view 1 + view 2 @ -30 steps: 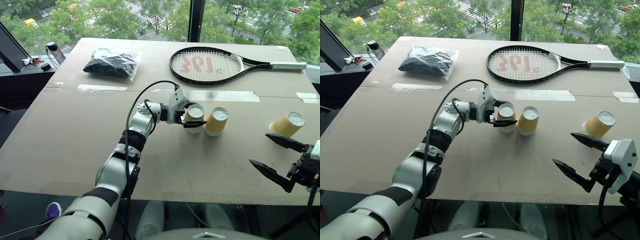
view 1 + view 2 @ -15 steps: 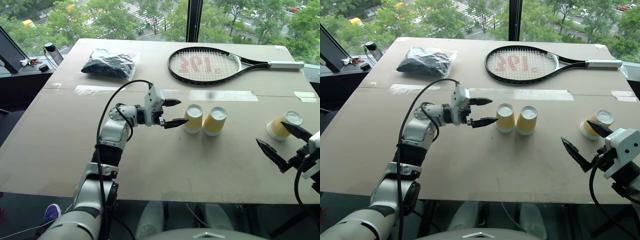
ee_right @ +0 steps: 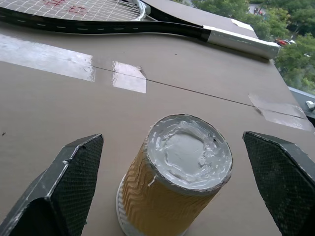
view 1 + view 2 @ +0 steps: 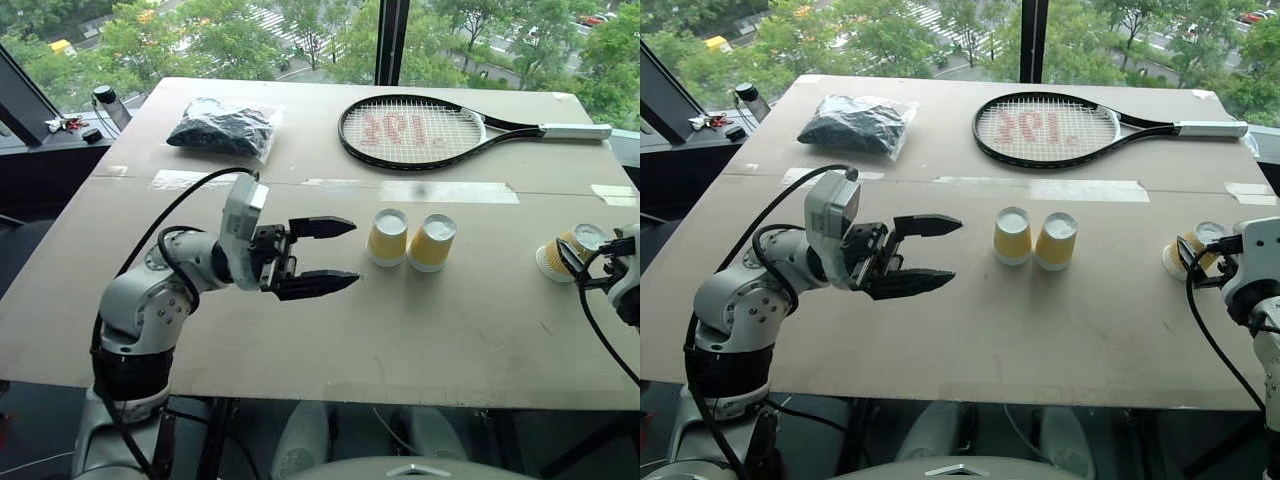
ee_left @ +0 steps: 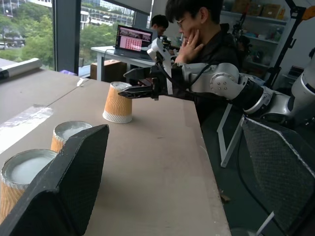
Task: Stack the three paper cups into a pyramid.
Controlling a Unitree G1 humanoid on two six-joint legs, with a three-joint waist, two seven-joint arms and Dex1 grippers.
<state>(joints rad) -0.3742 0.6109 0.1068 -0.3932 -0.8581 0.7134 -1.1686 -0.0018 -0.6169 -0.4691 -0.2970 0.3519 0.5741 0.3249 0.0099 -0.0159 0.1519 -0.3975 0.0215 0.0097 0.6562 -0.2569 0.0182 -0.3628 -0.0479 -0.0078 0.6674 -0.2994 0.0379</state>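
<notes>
I need to move my right gripper about 3 cm farther toward the cup and lower it about 2 cm before I close it on the cup. My fingers are on either side but stop above the cup's top [image 4: 588, 236], so they would miss the cup if I closed now.
Two yellow ribbed paper cups [image 4: 387, 237] [image 4: 432, 242] stand upside down, side by side, at the table's middle. My left gripper [image 4: 338, 255] hovers open and empty a short way to their left, pointing at them. The third paper cup [image 3: 182, 167] stands upside down near the table's right edge. My right gripper [image 3: 172, 142] is open, with one finger on either side of this cup and a gap on both sides. The left wrist view shows that cup [image 5: 117, 103] with the right gripper's fingers [image 5: 140, 90] at its top. No cup rests on another.
A tennis racket [image 4: 420, 130] lies at the far side, and a black bundle in clear plastic [image 4: 225, 125] at the far left. Tape strips [image 4: 440, 190] cross the cardboard table top [image 4: 300, 340]. A seated person [image 5: 206, 39] is beyond the table's right side.
My left gripper let go of the left middle cup and drew back to the left and nearer. My right gripper moved forward until its fingers straddled the third cup.
</notes>
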